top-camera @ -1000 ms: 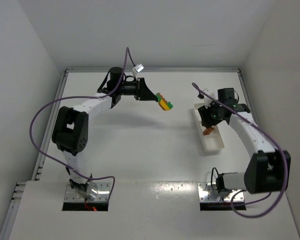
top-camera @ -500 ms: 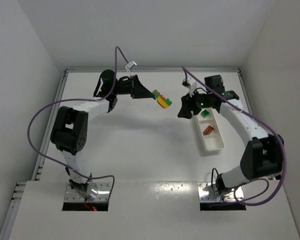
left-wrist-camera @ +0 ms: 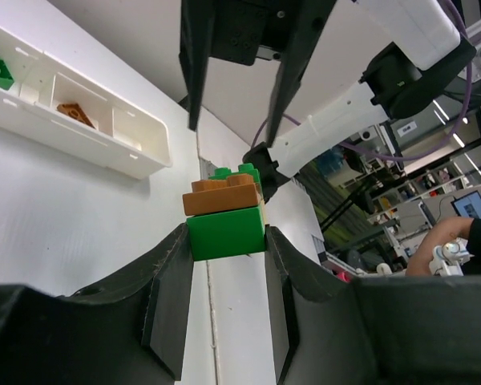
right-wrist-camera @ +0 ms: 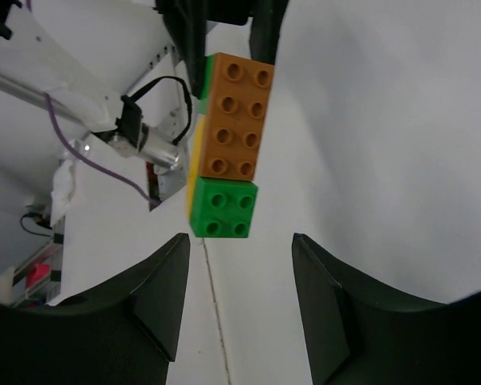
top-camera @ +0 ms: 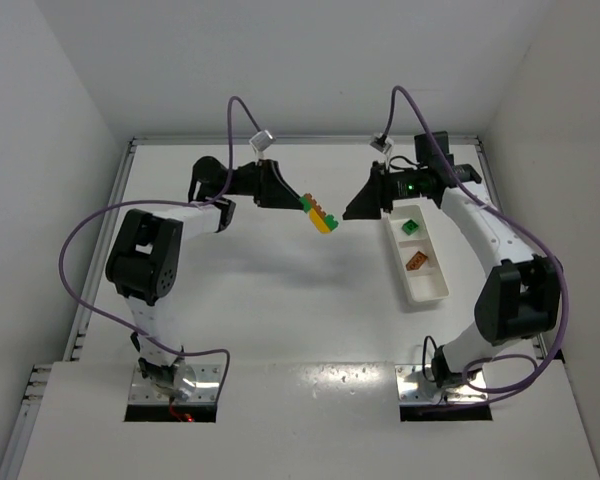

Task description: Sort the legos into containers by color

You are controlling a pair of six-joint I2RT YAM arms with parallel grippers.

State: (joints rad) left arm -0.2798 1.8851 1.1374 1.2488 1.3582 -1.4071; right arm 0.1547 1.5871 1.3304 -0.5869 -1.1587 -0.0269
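Observation:
My right gripper's fingers don't reach the stack's green end brick yet and would miss it if they closed now. My right gripper should move about 3 cm to the left and about 2 cm down toward the brick before it closes.
My left gripper is shut on a stack of legos and holds it in the air. In the left wrist view the jaws clamp the stack's green brick, with an orange-brown brick above it. My right gripper is open and faces the stack from the right, close to it. In the right wrist view the stack shows an orange-brown brick, a green brick and a yellow edge, just beyond my open fingers. The white tray holds a green brick and an orange-brown piece in separate compartments.
The tray lies at the right of the white table, under my right arm. A raised rim runs along the table's back and sides. Purple cables loop over both arms.
My left gripper has moved the stack only a little, keeping it near the centre. My right gripper left the tray, where it was over the green brick's compartment, and moved left up to the stack.

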